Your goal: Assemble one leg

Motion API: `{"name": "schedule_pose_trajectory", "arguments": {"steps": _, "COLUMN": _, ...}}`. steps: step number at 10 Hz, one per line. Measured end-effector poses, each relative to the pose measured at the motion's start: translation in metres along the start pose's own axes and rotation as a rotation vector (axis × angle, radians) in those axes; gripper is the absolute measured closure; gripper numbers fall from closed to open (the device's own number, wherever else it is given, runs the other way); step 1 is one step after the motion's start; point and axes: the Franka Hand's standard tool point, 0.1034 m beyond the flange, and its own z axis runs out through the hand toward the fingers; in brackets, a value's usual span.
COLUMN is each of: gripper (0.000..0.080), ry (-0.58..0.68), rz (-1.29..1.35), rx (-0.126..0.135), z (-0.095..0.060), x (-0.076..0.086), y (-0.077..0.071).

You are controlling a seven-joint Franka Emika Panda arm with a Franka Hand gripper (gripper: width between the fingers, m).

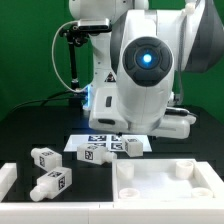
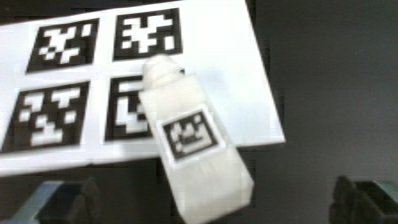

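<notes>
My gripper should move about 4 cm toward the leg's narrow end and about 3 cm lower, before closing on the white leg, since my fingers stop well above the leg and it is too early to close.
In the wrist view a white leg with a marker tag on its side lies at an angle across the corner of the marker board and onto the black table. My gripper is open above it. Its dark fingertips stand well apart on either side of the leg's near end and do not touch it. In the exterior view the arm's body hides the gripper. Two white legs lie by the marker board, and the right one is under the gripper.
Two more tagged white legs lie at the exterior view's left. A large white tabletop with corner holes fills the front right. A white part sits at the left edge.
</notes>
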Motion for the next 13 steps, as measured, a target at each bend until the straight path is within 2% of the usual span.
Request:
{"name": "schedule_pose_trajectory", "arguments": {"steps": 1, "gripper": 0.0151, "ry": 0.019, "rz": -0.076, "rx": -0.001, "z": -0.003, "x": -0.002, "y": -0.009}}
{"name": "schedule_pose_trajectory", "arguments": {"steps": 2, "gripper": 0.0151, "ry": 0.024, "rz": -0.117, "rx": -0.003, "z": 0.002, "x": -0.002, "y": -0.013}}
{"name": "schedule_pose_trajectory", "arguments": {"steps": 3, "gripper": 0.0151, "ry": 0.023, "rz": -0.119, "rx": -0.004, "z": 0.007, "x": -0.003, "y": -0.013}}
{"name": "schedule_pose_trajectory", "arguments": {"steps": 5, "gripper": 0.0151, "ry": 0.026, "rz": -0.111, "rx": 0.0, "z": 0.006, "x": -0.002, "y": -0.011}}
{"name": "schedule_pose_trajectory", "arguments": {"steps": 6, "gripper": 0.0151, "ry": 0.021, "rz": -0.11, "rx": -0.006, "z": 0.007, "x": -0.002, "y": -0.008}}
{"name": "schedule_pose_trajectory", "arguments": {"steps": 7, "gripper": 0.0151, "ry": -0.012, "rz": -0.118, "rx": -0.072, "z": 0.013, "x": -0.002, "y": 0.007}}
{"name": "schedule_pose_trajectory", "arguments": {"steps": 8, "gripper": 0.0151, "ry": -0.033, "rz": -0.104, "rx": -0.104, "z": 0.021, "x": -0.002, "y": 0.012}}
{"name": "schedule_pose_trajectory", "arguments": {"steps": 10, "gripper": 0.0151, "ry": -0.081, "rz": -0.057, "rx": -0.118, "z": 0.045, "x": -0.004, "y": 0.016}}
{"name": "schedule_pose_trajectory", "arguments": {"steps": 11, "gripper": 0.0151, "ry": -0.086, "rz": -0.025, "rx": -0.124, "z": 0.052, "x": -0.005, "y": 0.01}}
{"name": "schedule_pose_trajectory", "arguments": {"steps": 13, "gripper": 0.0151, "ry": -0.096, "rz": 0.001, "rx": -0.126, "z": 0.053, "x": -0.006, "y": 0.008}}
